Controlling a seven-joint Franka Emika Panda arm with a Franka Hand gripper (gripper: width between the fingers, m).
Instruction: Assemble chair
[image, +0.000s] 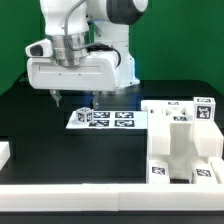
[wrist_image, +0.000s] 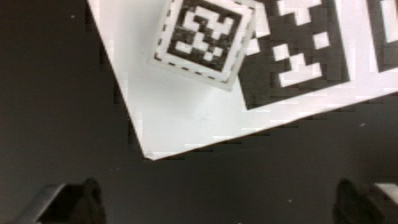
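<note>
My gripper should move about 5 cm across, toward the small tagged piece, and lower about 3 cm before it closes on it. My fingers are short of the piece, over bare table, so they would miss it if they closed now.
Several chunky white chair pieces with black-and-white tags stand clustered at the exterior view's right. My gripper hangs open just above the black table, just off the near-left corner of the marker board, close to a small tagged cube but well apart from the larger pieces. In the wrist view the gripper shows two dark fingertips spread wide, with only bare table between them. Beyond them lies the marker board, and the small tilted tagged cube lies on it.
A white rim runs along the table's front edge. A white block sits at the exterior view's left edge. The big white arm fills the space above the marker board, against a green backdrop.
</note>
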